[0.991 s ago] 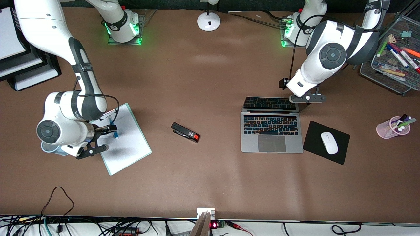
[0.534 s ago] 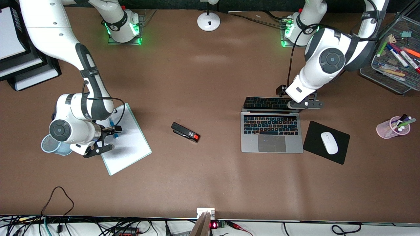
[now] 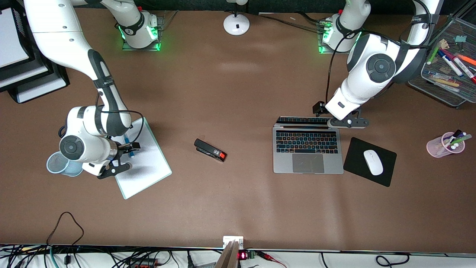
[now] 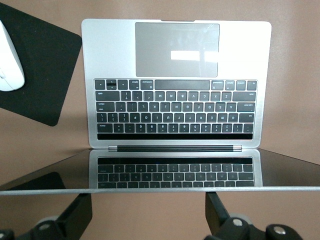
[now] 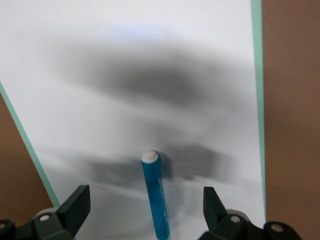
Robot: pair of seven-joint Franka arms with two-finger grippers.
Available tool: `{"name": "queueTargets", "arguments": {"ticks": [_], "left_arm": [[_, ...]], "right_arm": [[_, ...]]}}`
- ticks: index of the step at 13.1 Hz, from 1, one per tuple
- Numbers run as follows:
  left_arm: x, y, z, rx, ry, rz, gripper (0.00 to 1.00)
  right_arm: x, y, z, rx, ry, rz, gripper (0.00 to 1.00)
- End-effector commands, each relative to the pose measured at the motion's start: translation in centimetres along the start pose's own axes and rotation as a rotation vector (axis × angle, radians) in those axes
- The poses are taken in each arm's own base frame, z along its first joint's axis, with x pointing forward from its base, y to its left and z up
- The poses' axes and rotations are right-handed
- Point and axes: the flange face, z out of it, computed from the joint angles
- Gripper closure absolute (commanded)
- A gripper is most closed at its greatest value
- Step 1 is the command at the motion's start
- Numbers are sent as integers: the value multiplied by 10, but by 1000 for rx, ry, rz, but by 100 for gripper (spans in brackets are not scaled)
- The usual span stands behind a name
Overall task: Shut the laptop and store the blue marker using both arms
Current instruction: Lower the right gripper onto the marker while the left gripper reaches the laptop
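My right gripper grabs the blue marker by its blue body (image 3: 127,139) next, to store the marker in the blue mesh cup (image 3: 65,165).
The laptop (image 3: 308,163) lies toward the left arm's end of the table, its lid (image 3: 303,119) standing roughly upright behind the black keys (image 4: 175,107). My left gripper (image 3: 334,120) stands open at the lid's top edge (image 4: 160,189), and its fingers (image 4: 75,216) show past that edge with nothing between them. The blue marker (image 3: 126,140) lies on a white board (image 3: 145,163) toward the right arm's end. My right gripper (image 5: 147,212) hangs open just above the board. The marker (image 5: 156,200), white end outward, lies between its fingers (image 5: 74,205) without touching them.
A black stapler (image 3: 210,150) lies mid-table. A white mouse (image 3: 373,162) sits on a black pad (image 3: 353,149) beside the laptop. A pink pen cup (image 3: 445,146), a mesh tray of markers (image 3: 446,83), a blue mesh cup (image 3: 55,165) and a lamp base (image 3: 236,24) are around.
The laptop lid has tipped lower toward the keys as my left gripper moved with its top edge. My right gripper came down toward the marker and stays open.
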Motion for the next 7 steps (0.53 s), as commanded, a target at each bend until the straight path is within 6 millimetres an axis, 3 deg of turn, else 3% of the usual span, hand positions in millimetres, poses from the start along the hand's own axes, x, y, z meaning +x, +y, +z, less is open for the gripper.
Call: {"name": "queueTargets", "arguments": {"ticks": [1,6,7], "left_arm": [[9,0,10,-17,13,-8,0],[25,2,17,-58,79,-15,0],[28,2,21,-69,94,-16,0]], "right_arm": [[0,2,9,5,-1,-20,0],[1,3,13,4,2,-28,5],[1,3,16,5,-3,-28,10]]}}
